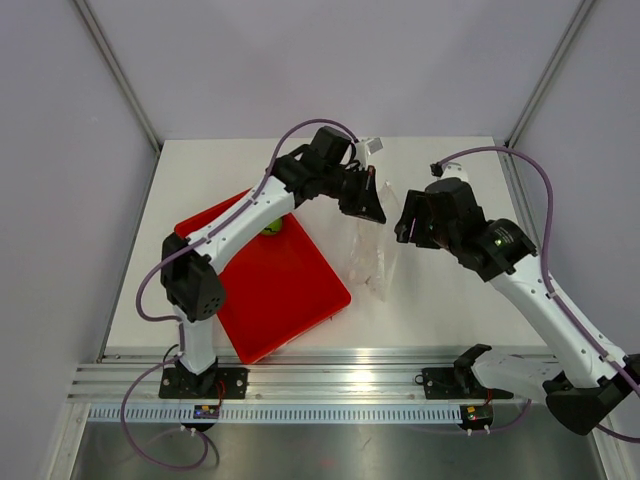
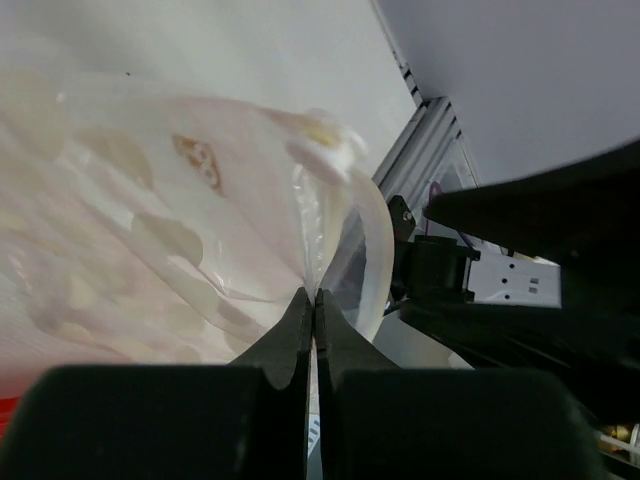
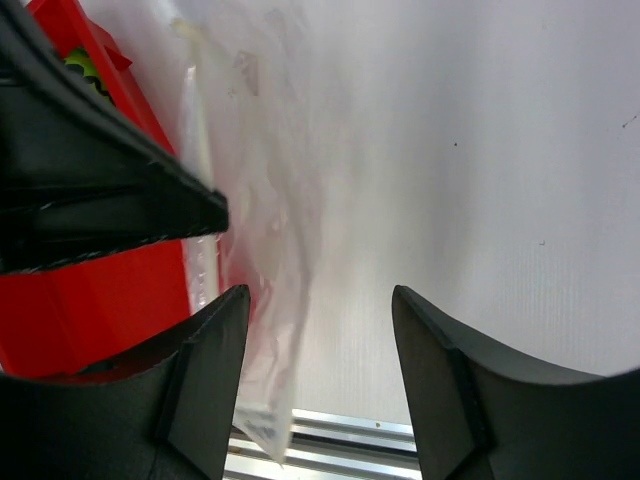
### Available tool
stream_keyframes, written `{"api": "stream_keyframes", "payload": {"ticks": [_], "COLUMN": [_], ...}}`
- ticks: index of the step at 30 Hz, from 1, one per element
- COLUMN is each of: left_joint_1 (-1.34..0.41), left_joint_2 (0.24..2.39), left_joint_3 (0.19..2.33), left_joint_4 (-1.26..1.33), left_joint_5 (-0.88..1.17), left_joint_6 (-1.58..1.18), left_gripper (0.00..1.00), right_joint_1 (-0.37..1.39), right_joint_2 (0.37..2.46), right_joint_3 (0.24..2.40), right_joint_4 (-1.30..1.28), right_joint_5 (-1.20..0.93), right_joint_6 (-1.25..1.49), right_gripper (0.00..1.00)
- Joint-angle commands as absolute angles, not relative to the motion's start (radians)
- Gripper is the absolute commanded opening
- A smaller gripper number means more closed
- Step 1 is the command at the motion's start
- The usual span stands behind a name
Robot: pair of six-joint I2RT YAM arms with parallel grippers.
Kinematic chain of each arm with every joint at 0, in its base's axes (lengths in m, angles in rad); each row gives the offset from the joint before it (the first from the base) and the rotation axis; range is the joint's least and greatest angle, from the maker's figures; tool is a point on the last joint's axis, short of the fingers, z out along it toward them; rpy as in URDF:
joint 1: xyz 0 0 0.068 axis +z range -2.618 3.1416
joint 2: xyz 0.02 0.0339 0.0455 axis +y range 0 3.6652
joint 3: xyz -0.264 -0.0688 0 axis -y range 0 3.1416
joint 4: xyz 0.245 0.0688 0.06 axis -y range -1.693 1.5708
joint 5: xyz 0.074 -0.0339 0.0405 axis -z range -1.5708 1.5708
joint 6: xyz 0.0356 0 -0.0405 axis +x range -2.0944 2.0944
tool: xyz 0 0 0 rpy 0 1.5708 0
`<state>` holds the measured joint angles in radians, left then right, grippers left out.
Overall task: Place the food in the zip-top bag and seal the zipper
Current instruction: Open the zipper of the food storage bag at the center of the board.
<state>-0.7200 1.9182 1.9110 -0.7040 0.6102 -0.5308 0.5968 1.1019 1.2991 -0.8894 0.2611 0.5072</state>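
Observation:
My right gripper grabs the zip-top bag's top edge (image 1: pixel 395 230) (image 3: pixel 304 268) next, on one edge of the bag's opening, to open it for the food.
The clear dotted zip-top bag (image 1: pixel 372 255) hangs over the table, right of the red tray (image 1: pixel 290 290). My left gripper (image 1: pixel 366 203) is shut on the bag's top edge; in the left wrist view the fingertips (image 2: pixel 312 300) pinch the plastic (image 2: pixel 150 250). My right gripper (image 1: pixel 408 222) is open and empty just right of the bag; in the right wrist view its jaws (image 3: pixel 320 300) stand wide, with the bag (image 3: pixel 260 230) by its left finger. The lime-green fruit (image 1: pixel 271 228) lies on the tray, partly hidden by the left arm. The dark green pod is hidden. I cannot make out the zipper strip.
The red tray lies left of centre, tilted, and shows in the right wrist view (image 3: pixel 110 290). An aluminium rail (image 1: pixel 330 385) runs along the near table edge. Grey walls enclose the table on three sides.

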Motion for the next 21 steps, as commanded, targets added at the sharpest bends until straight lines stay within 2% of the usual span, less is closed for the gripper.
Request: {"api": "stream_keyframes", "payload": {"ticks": [1, 9, 13, 14, 17, 19, 21], "left_joint_1": [-0.718, -0.718, -0.716, -0.715, -0.701, -0.686, -0.68], "left_joint_2": [1.822, 1.796, 1.798, 1.796, 1.802, 1.821, 1.873], "left_joint_3": [1.922, 1.924, 1.928, 1.93, 1.93, 1.93, 1.943], "left_joint_4": [-0.657, -0.649, -0.653, -0.658, -0.693, -0.736, -0.774], "left_joint_5": [0.699, 0.712, 0.722, 0.723, 0.721, 0.732, 0.759], "left_joint_6": [-0.496, -0.5, -0.499, -0.488, -0.442, -0.387, -0.353], "left_gripper": [0.0, 0.0, 0.0, 0.0, 0.0, 0.0, 0.0], "right_joint_1": [0.569, 0.555, 0.557, 0.555, 0.555, 0.555, 0.555], "right_joint_2": [1.111, 1.121, 1.106, 1.097, 1.046, 1.016, 1.005], "right_joint_3": [1.316, 1.244, 1.207, 1.195, 1.201, 1.229, 1.258], "right_joint_4": [-0.884, -0.804, -0.782, -0.785, -0.834, -0.892, -0.932], "right_joint_5": [0.269, 0.132, 0.147, 0.165, 0.27, 0.362, 0.423], "right_joint_6": [0.535, 0.554, 0.583, 0.586, 0.597, 0.595, 0.577], "right_gripper": [0.65, 0.53, 0.35, 0.21, 0.05, 0.0, 0.0]}}
